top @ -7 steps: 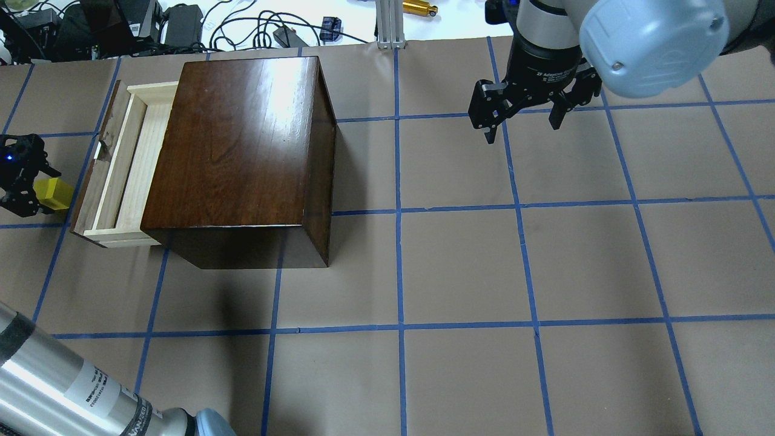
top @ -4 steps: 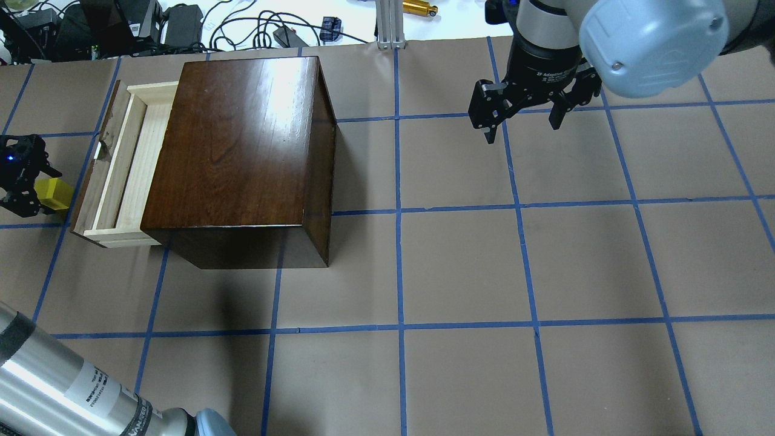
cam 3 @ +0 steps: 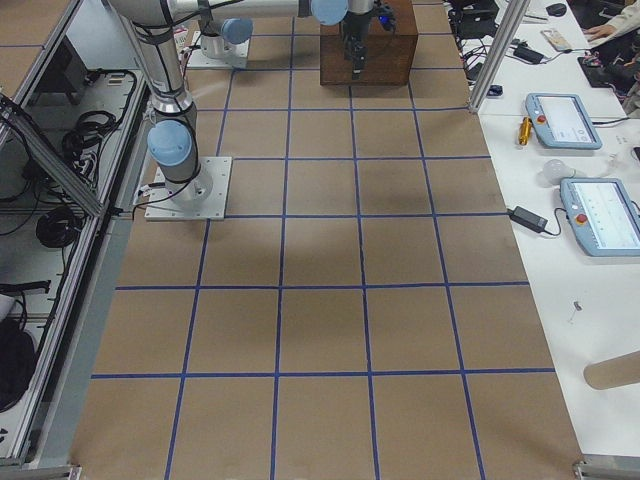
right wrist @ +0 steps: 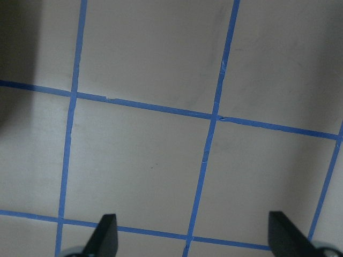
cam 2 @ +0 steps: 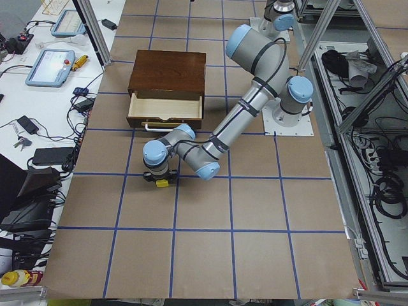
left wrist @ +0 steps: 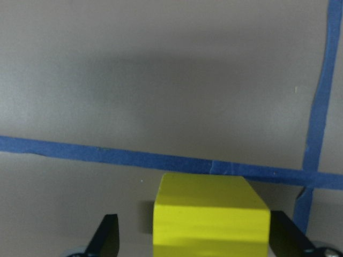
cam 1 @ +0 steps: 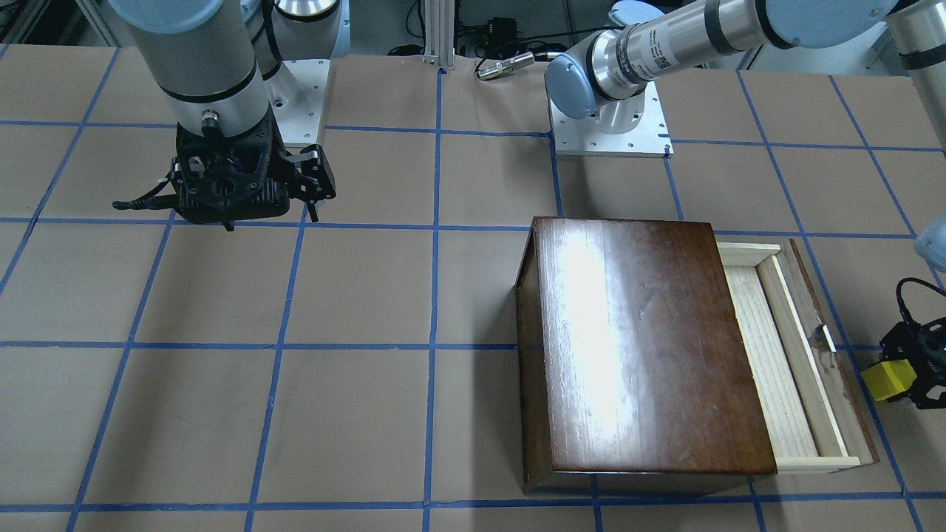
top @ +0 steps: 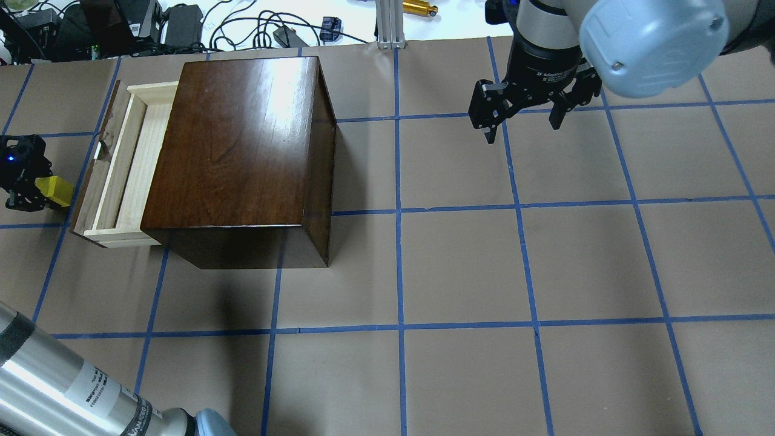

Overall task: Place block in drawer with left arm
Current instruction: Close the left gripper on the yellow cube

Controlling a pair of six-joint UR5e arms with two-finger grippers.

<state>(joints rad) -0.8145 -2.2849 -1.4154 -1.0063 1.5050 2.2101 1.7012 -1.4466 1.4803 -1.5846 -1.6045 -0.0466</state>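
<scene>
The left gripper should next grab the yellow block (cam 1: pixel 889 380) by its two opposite sides, and then it can place the block in the drawer (cam 1: pixel 780 355).
The small yellow block (top: pixel 56 191) (cam 1: pixel 889 380) lies on the brown paper just outside the dark front of the pulled-out drawer (top: pixel 136 169) (cam 1: pixel 772 369). My left gripper (top: pixel 35 192) stands over the block. In the left wrist view its fingers are spread, one on each side of the block (left wrist: pixel 211 217), which sits closer to the view's right finger. The drawer's pale tray holds nothing. My right gripper (top: pixel 522 130) (cam 1: pixel 270 220) hangs open far off, with only taped paper under it (right wrist: pixel 190 246).
The glossy dark-brown box (top: pixel 242 139) stands right beside the drawer. Blue tape lines cross the paper. Cables and devices (top: pixel 181 24) lie beyond the table's far edge. The left arm's silver link (top: pixel 60 387) crosses the near left corner.
My left gripper has closed slightly around the block. The block, the drawer and the right arm have stayed put.
</scene>
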